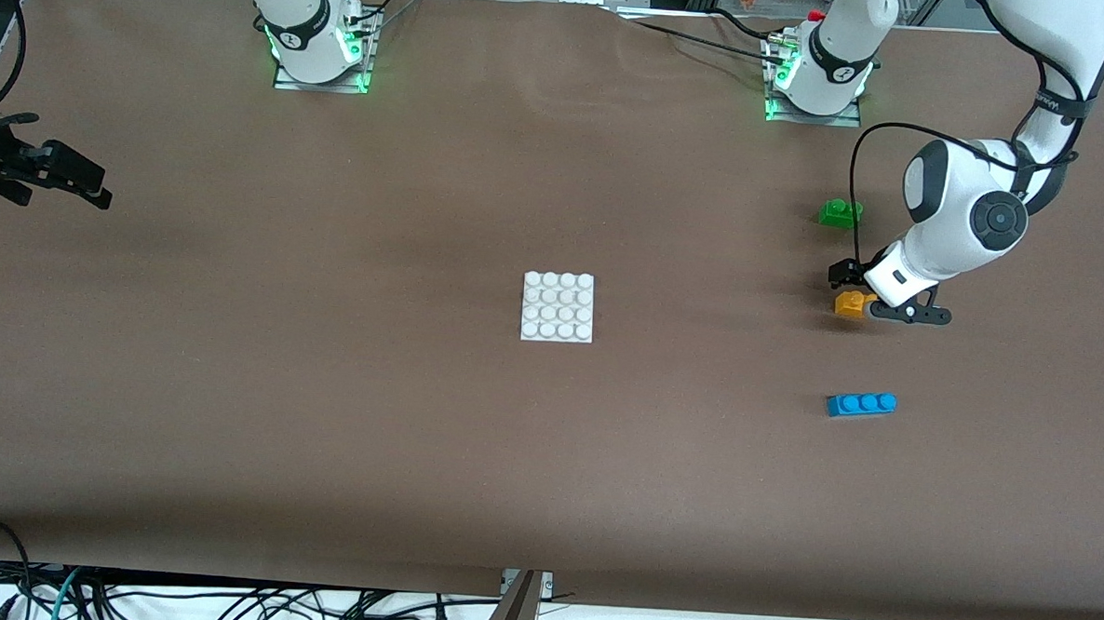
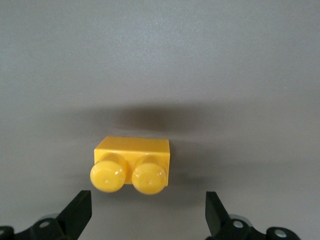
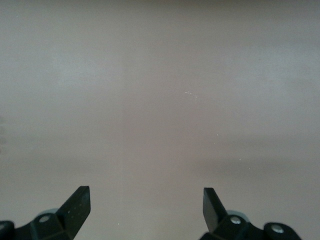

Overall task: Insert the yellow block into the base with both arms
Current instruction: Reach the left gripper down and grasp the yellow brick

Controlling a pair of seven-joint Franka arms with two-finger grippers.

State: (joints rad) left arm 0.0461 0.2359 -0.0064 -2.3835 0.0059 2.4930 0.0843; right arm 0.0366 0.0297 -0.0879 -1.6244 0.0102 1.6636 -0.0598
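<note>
The yellow block (image 1: pixel 848 304) needs to be inserted. My left gripper should grab it by its short ends.
The yellow block (image 1: pixel 848 304) (image 2: pixel 132 165) lies on the brown table toward the left arm's end, its two studs facing the left wrist camera. My left gripper (image 1: pixel 865 296) (image 2: pixel 147 206) hangs low right over it, open. The block sits just ahead of the black fingertips (image 2: pixel 80 207), with nothing between them. The white studded base (image 1: pixel 558 307) lies flat at the table's middle, apart from both arms. My right gripper (image 1: pixel 64 177) (image 3: pixel 146 202) waits open over the right arm's end of the table, holding nothing.
A green brick (image 1: pixel 839 213) lies farther from the front camera than the yellow block. A blue three-stud brick (image 1: pixel 862 404) lies nearer to it. Both are close to the left arm. Cables hang off the table's front edge (image 1: pixel 521 593).
</note>
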